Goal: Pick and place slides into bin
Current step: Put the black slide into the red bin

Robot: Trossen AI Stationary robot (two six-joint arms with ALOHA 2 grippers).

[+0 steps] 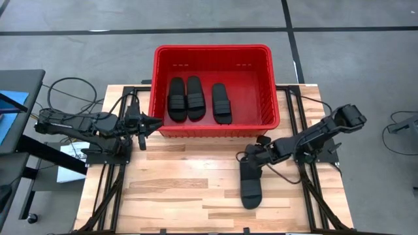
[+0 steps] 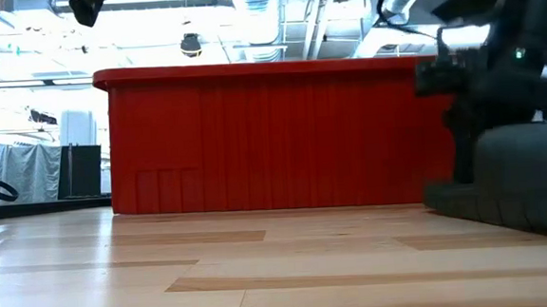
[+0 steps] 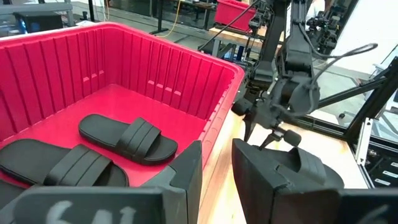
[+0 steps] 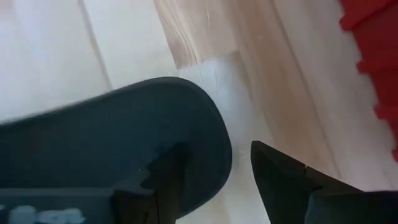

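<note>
My right gripper is to place the fourth slide into the red bin, so next it needs to grab the slide by its rounded heel end (image 1: pixel 249 167) (image 4: pixel 202 134).
Three black slides (image 1: pixel 196 99) lie flat on the floor of the red bin (image 1: pixel 212 51) at the table's far side; all three show at least partly in the left wrist view (image 3: pixel 127 138). The fourth slide (image 1: pixel 251 184) lies on the table at the near right. My right gripper (image 1: pixel 253 156) is open at this slide's far end (image 4: pixel 155 124): one finger stands over the sole and the other beyond its edge. My left gripper (image 1: pixel 157 123) is nearly shut and empty at the bin's near left corner, above the rim (image 3: pixel 214 106). My right gripper straddles the rounded end edge (image 4: pixel 221 152) of the fourth slide, coming from the table's right and slanting down. One finger (image 4: pixel 165 180) overlaps the sole, and bare table shows between the edge and the other finger (image 4: pixel 280 180). I cannot tell whether either touches it.
The bin's near wall (image 2: pixel 273 139) stands high just beyond the slide and fills the low view. Bare wooden table (image 1: pixel 183 189) lies near and left of the slide. Cables run along both arm bases.
</note>
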